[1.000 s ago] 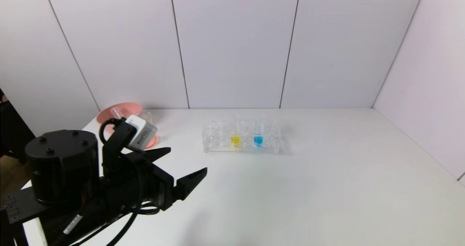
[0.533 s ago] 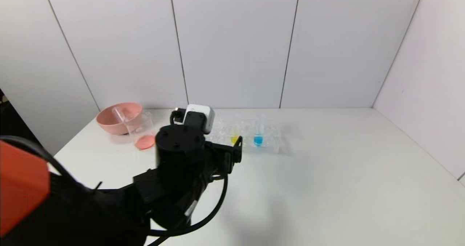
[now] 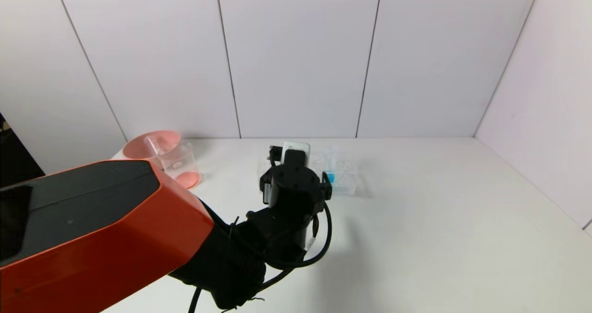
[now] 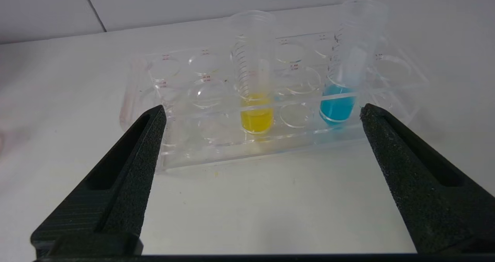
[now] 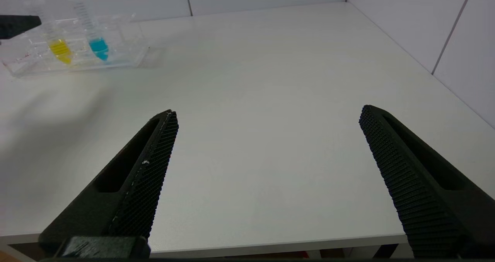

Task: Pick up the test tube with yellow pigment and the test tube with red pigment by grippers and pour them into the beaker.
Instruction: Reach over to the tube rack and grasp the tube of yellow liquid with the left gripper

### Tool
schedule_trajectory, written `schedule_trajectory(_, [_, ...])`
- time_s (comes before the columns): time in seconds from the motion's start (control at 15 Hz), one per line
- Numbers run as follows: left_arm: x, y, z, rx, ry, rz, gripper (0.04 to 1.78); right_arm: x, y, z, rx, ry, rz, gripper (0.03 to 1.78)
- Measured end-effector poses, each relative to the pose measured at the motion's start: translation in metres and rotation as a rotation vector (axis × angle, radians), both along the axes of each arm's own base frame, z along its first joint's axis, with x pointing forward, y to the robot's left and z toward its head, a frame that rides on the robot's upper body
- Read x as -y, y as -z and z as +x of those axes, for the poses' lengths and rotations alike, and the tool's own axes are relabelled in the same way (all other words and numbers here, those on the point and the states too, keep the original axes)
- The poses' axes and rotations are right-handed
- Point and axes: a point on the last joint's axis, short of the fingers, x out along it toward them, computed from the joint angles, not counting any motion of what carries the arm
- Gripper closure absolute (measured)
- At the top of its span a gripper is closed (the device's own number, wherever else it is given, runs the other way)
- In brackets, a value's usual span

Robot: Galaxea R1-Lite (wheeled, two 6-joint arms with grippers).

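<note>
The yellow end of the test tube is surrounded by rack plates, so my left gripper next needs to grab the test tube by its bare upper side under its rim [image 4: 253,41].
The test tube with yellow pigment [image 4: 255,99] stands upright in a clear rack [image 4: 201,153]. My left gripper [image 4: 263,108] is open and empty just in front of the rack, with the yellow tube centred between its fingers. In the head view my left gripper [image 3: 297,186] hides that tube. The beaker [image 3: 178,162] stands at the far left with red-orange liquid in its bottom. I see no test tube with red pigment. My right gripper [image 5: 267,113] is open and empty over the table's front edge, out of the head view.
A tube with blue liquid [image 4: 342,99] stands in the rack beside the yellow one, close to one left finger. A pink bowl [image 3: 143,147] sits behind the beaker. White walls close the back and right. The rack also shows in the right wrist view [image 5: 123,57].
My left arm has swung from the table's near left forward and right to the rack. Its gripper has stayed open and now covers the yellow tube in the head view.
</note>
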Motion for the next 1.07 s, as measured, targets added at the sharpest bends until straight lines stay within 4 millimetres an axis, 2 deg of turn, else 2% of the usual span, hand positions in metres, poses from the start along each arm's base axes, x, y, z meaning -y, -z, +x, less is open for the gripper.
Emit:
schedule_trajectory(0.27, [0.002,0.009,0.027,0.018,-0.045,0.027,0.07,0.0,0.0,0.0,0.0,0.0,0.0,0.1])
schedule_trajectory(0.47, [0.003,0.005,0.044,0.045,-0.065,-0.004,0.07,0.0,0.0,0.0,0.0,0.0,0.0,0.1])
schedule_trajectory(0.73, [0.008,0.001,0.062,0.079,-0.082,-0.038,0.07,0.0,0.0,0.0,0.0,0.0,0.0,0.1])
schedule_trajectory(1.07, [0.011,0.011,0.079,0.085,-0.104,-0.039,0.07,0.0,0.0,0.0,0.0,0.0,0.0,0.1])
